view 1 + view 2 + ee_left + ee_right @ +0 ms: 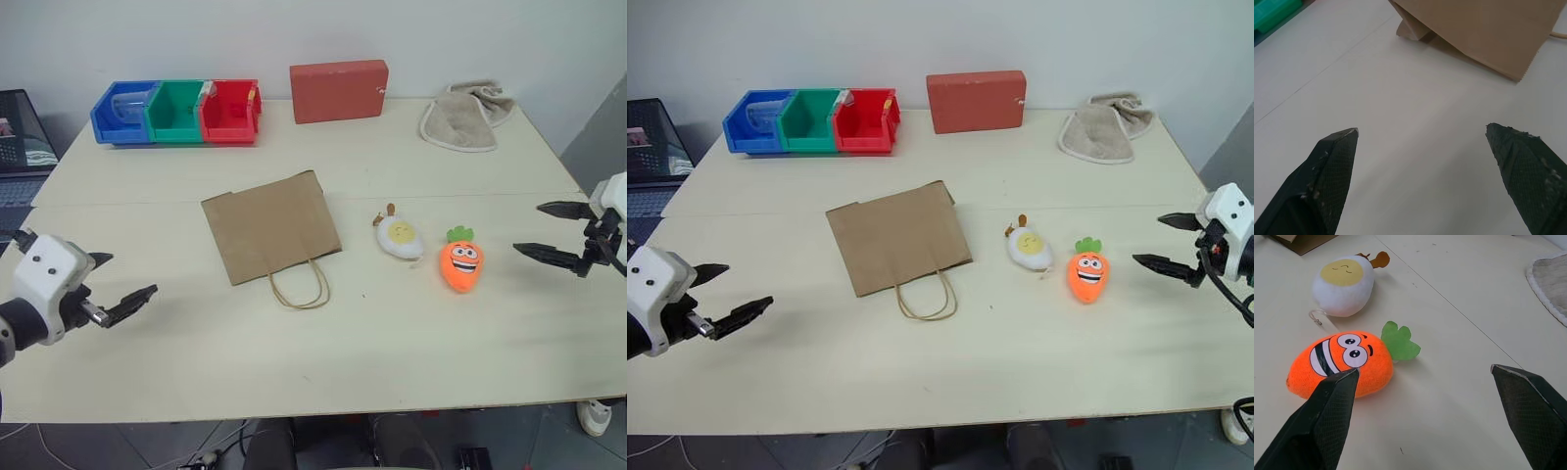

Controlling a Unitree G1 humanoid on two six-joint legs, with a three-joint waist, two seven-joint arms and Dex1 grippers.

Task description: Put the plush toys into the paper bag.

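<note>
The paper bag is lying flat with its opening (291, 265) pressed shut. My left gripper will next grab the paper bag by its upper twisted handle (299, 306).
The brown paper bag (271, 225) lies flat in the middle of the table, its loop handles toward the front edge. To its right lie the two plush toys: a white-and-yellow egg (400, 236) and, further right, an orange carrot (461, 263) with a green top. My right gripper (539, 230) hovers open just right of the carrot, fingers pointing at it; the right wrist view shows the carrot (1344, 363) and egg (1344, 287) beyond the fingers. My left gripper (125, 282) hangs open over the front left of the table, well left of the bag (1488, 29). Both are empty.
Along the back edge stand blue, green and red bins (178, 112), a red rectangular box (338, 90) and a beige cloth (465, 117). A laptop (20, 142) sits off the table's left side.
</note>
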